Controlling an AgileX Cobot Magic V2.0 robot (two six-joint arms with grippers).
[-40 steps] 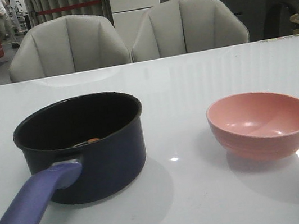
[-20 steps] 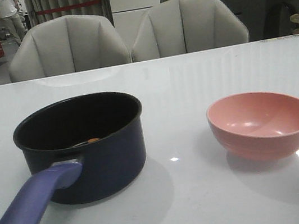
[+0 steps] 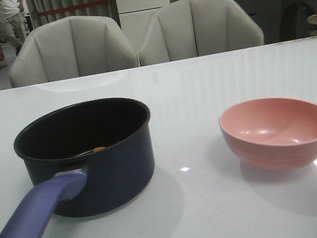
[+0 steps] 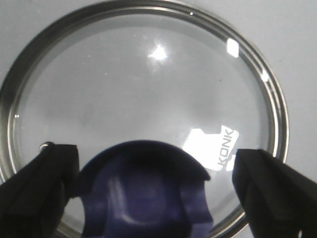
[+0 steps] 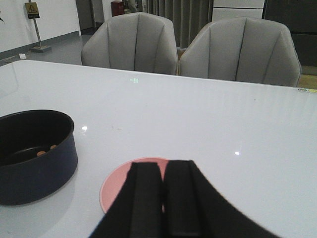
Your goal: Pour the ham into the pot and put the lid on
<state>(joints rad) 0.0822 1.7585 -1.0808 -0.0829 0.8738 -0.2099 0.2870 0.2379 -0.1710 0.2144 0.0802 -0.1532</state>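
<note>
I should close my left gripper now, because its fingers reach down beside the purple-blue knob above the glass lid (image 4: 143, 84). Closing now would hold the knob.
The dark navy pot (image 3: 86, 157) stands on the left of the table, its purple-blue handle (image 3: 31, 230) pointing to the near edge. Orange-pink ham slices (image 3: 98, 148) lie on its black bottom; they also show in the right wrist view (image 5: 44, 150). The clear glass lid (image 4: 143, 84) lies flat under my left gripper (image 4: 156, 191), which is open, its fingers (image 4: 34, 188) on either side of the purple-blue knob (image 4: 146, 198). My right gripper (image 5: 163, 198) is shut and empty above the pink bowl (image 5: 116, 188). Neither gripper shows in the front view, and only a sliver of the lid does, at the left edge.
The pink bowl (image 3: 278, 131) stands empty on the right of the white table (image 3: 190, 90). Two grey chairs (image 3: 134, 38) stand behind the far edge. The pot also shows in the right wrist view (image 5: 34, 163).
Nothing on the table has moved. Only a person far in the background has shifted.
</note>
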